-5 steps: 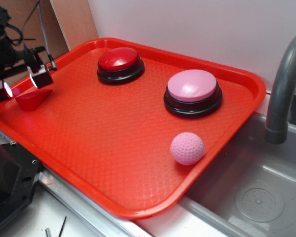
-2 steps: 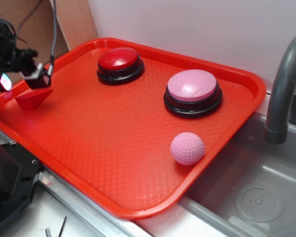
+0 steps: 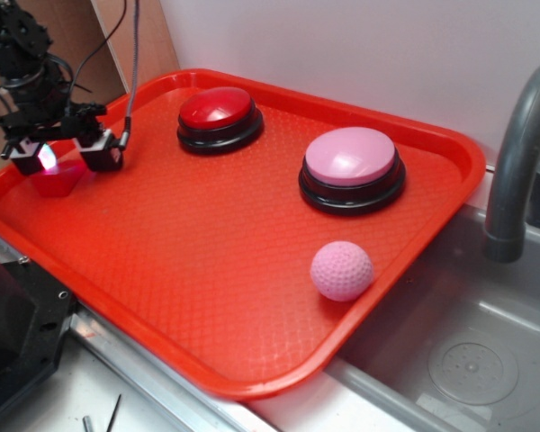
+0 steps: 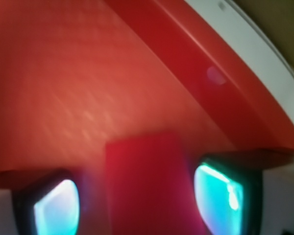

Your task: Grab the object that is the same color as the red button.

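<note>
My fingers are high up on each side of the block, and the block's front side (image 3: 58, 184) is beneath them. My gripper needs to go lower before it closes on the block.
The small red block (image 3: 59, 181) lies at the left end of the red tray (image 3: 207, 261). My gripper (image 3: 65, 160) is lowered over it, open, with one finger on each side of the block. In the wrist view the block (image 4: 144, 186) fills the space between the two glowing pads (image 4: 56, 208), with a narrow gap on the left and almost none on the right. The red button (image 3: 216, 108), a glossy red dome on a black base, stands at the back of the tray, to the right of the gripper.
A pink-domed button (image 3: 351, 157) stands at the tray's back right and a pink dimpled ball (image 3: 342, 270) lies near its right front edge. A grey faucet (image 3: 517, 153) and a sink (image 3: 468, 360) are to the right. The tray rim (image 4: 225, 83) runs close behind the block.
My gripper has swung right from the tray's left edge and come down over the red block, which now sits between the fingers. The block has not moved.
</note>
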Tool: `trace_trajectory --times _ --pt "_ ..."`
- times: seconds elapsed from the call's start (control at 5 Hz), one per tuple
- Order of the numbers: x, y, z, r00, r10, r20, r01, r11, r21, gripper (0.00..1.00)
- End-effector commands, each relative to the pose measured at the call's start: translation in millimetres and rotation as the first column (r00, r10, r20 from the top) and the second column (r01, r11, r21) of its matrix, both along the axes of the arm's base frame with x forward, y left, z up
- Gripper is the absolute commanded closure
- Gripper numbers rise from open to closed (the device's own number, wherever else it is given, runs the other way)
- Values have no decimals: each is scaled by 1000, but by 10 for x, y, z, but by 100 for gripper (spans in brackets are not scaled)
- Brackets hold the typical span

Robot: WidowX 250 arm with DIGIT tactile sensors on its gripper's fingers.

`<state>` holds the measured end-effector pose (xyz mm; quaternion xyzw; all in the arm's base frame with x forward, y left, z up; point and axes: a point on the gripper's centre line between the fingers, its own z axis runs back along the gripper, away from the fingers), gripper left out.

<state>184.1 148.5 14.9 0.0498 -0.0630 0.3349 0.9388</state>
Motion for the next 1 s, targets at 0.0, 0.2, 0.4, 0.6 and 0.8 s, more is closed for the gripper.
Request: trace_trajectory --times 0.0,0.2,0.4,0.6,0.8 --pt "-253 -217 6 1000 12 -17 -12 1000 7 0" --pt "-451 -302 175 1000 -13 27 12 1000 16 0" --pt "-595 -320 276 999 -20 33 19 1000 11 0" --pt "-715 -228 373 979 -192 62 198 975 -105 0" --pt "-728 -293 408 998 -66 10 66 997 -37 0"
